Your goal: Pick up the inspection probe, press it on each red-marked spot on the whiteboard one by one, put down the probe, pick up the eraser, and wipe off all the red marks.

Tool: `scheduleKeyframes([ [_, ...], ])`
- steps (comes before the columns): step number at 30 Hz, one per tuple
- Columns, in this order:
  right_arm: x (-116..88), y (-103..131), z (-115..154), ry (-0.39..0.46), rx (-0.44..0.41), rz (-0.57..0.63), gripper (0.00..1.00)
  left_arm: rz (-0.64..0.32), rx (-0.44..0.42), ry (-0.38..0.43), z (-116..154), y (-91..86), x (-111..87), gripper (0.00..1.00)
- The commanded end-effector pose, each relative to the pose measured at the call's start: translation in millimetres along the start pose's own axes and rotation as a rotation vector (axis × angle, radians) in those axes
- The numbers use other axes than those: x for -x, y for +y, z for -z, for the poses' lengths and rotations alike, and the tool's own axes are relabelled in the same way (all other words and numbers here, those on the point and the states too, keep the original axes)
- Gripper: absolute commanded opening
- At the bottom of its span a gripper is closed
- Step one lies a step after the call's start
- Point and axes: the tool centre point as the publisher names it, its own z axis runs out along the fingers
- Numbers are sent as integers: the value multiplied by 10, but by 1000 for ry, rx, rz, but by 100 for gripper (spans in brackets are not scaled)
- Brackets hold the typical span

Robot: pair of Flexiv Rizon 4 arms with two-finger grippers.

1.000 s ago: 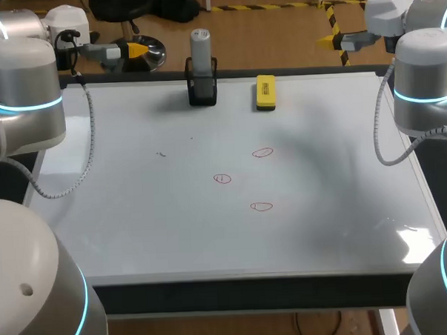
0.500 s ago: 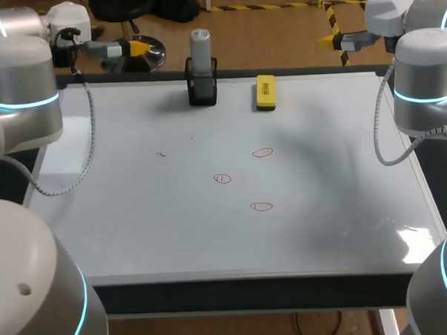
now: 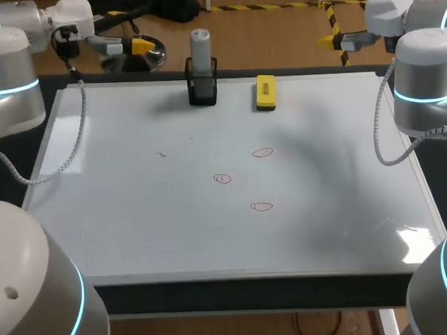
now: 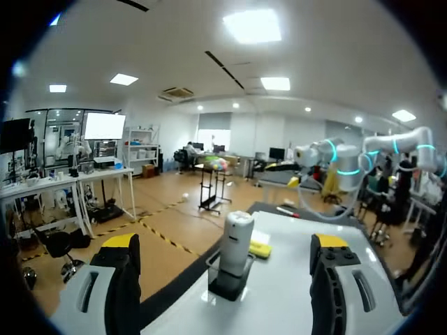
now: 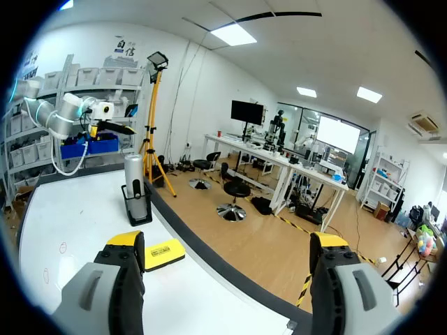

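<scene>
Next, my left gripper takes hold of the inspection probe by its grey body [image 4: 235,251] to press the probe's tip on each red-marked spot.
The grey inspection probe [image 3: 200,45] stands upright in a black holder [image 3: 202,90] at the far edge of the whiteboard [image 3: 137,230]. A yellow eraser [image 3: 265,91] lies just right of it. Three red marks [image 3: 262,152] [image 3: 222,179] [image 3: 261,206] sit mid-board. My left gripper [image 3: 140,46] hovers open beyond the far left corner, pointing toward the probe [image 4: 236,241], which stands ahead of the left gripper [image 4: 224,241]. My right gripper [image 3: 325,40] is open beyond the far right corner; from the right gripper [image 5: 227,239] the eraser [image 5: 165,254] and probe [image 5: 133,174] lie ahead to one side.
The board's far edge carries only the holder [image 4: 227,283] and the eraser [image 4: 260,248]. A small dark speck [image 3: 161,154] marks the board left of the red marks. My right arm's cable [image 3: 382,142] hangs over the board's right edge.
My left arm has drawn back toward the left, and its gripper has risen slightly beyond the far edge. The right arm, probe and eraser have not moved.
</scene>
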Motion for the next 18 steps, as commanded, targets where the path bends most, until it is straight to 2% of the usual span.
scheduleKeyframes([
  [1, 5, 1, -4, 1, -1, 0, 100, -18, -12, 183, -181, 17, 39, 100],
  [5, 5, 1, -4, 1, -1, 0, 100, -34, -27, 265, -306, 11, -20, 100],
  [18, 5, 1, -4, 1, -1, 0, 100, -65, -34, 419, -676, 28, -272, 100],
])
